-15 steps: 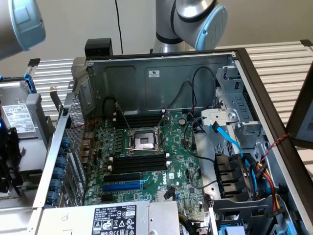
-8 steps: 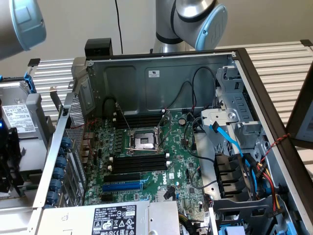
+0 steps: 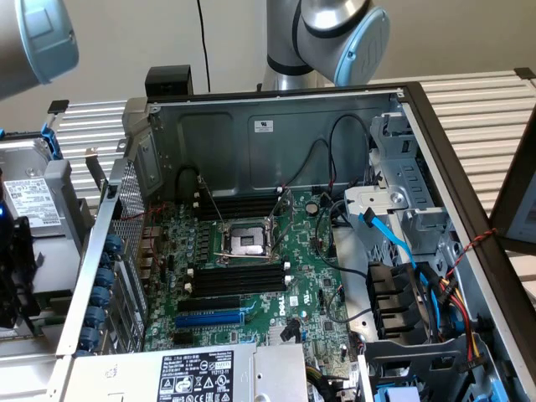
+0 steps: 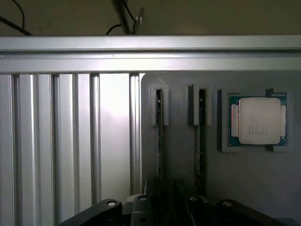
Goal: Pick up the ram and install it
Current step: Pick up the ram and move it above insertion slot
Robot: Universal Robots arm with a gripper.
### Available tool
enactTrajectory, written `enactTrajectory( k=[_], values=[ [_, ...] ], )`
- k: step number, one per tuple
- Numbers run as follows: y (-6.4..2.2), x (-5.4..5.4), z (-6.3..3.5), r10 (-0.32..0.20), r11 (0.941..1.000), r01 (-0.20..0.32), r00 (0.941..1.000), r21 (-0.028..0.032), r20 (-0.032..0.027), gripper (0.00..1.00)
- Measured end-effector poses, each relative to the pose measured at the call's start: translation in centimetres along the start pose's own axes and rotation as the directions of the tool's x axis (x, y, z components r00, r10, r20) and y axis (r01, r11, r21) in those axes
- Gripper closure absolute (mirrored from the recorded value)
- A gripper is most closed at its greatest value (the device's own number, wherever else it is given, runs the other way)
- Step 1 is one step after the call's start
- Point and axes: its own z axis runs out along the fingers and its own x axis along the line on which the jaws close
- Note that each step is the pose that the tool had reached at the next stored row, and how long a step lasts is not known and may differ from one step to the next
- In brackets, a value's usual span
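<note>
The end of the ram stick is wrapped by the grey holder's slot. The robot's gripper will next pinch the stick by its exposed upper edge.
Two ram sticks stand edge-on in a grey holder, one in the slot beside the ribbed table and the other in the slot nearer the processor chip. My gripper hovers over the holder with its dark fingers apart and nothing between them, closest to the first stick. In the exterior view the gripper hangs at the far left, outside the open computer case. The motherboard's black memory slots lie beside the bare processor socket.
A processor chip sits in its own recess of the holder. A blue expansion slot, loose blue and black cables and the drive cage crowd the case. The power supply is at the front. Ribbed aluminium table borders the holder.
</note>
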Motion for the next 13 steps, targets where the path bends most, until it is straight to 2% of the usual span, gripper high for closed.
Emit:
enactTrajectory(
  k=[2, 3, 4, 7, 13],
  values=[
    [0.0, 0.0, 0.0, 0.0, 1.0, 0.0, 1.0, 0.0007, -0.0001, 0.78],
    [0.0, 0.01, -0.01, 0.0, 1.0, 0.0, 1.0, 0.0021, -0.0001, 0.78],
    [0.0, 0.01, -0.01, 0.0, 1.0, 0.0, 1.0, 0.0042, -0.0001, 0.85],
    [0.0, 0.0, 0.02, 0.0, 1.0, 0.0, 1.0, 0.0099, 0.0002, 0.85],
    [0.0, 0.0, 0.02, 0.0, 0.9999, 0.0, 1.0, 0.0101, 0.0001, 0.85]
  ],
)
